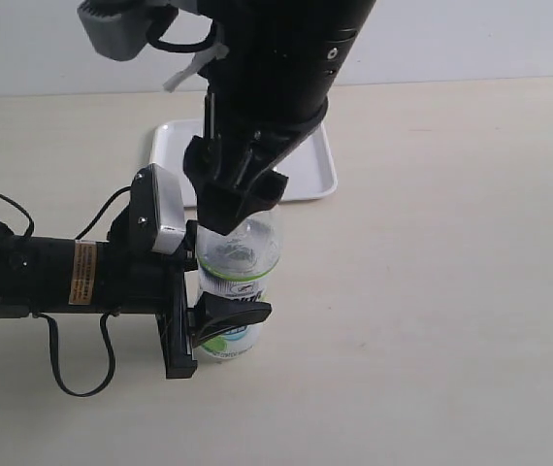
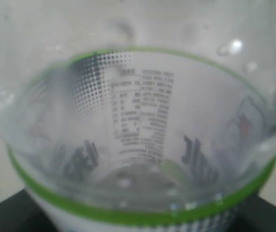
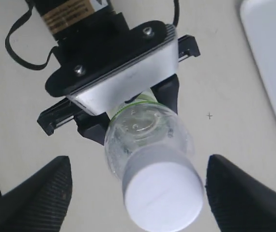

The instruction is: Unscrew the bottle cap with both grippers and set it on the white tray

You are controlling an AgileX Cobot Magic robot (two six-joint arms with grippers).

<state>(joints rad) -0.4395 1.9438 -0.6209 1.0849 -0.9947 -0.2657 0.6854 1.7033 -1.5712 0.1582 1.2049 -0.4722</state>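
I will next unscrew the white cap from the bottle for the white tray, so I will grab the cap by its round side with my right gripper.
The clear bottle with its green band and white-green label stands upright on the table. My left gripper is shut on its labelled lower body. In the left wrist view the bottle fills the frame, with a dark finger at the corner. The white bottle cap sits on the neck. My right gripper hangs open over it, its ribbed fingers standing apart on either side without touching. In the exterior view the right gripper hides the cap. The white tray lies behind the bottle.
The pale table spreads around the bottle. The left arm's black cable loops on the table near the front left. In the right wrist view the tray's edge shows beside the left gripper's grey plate.
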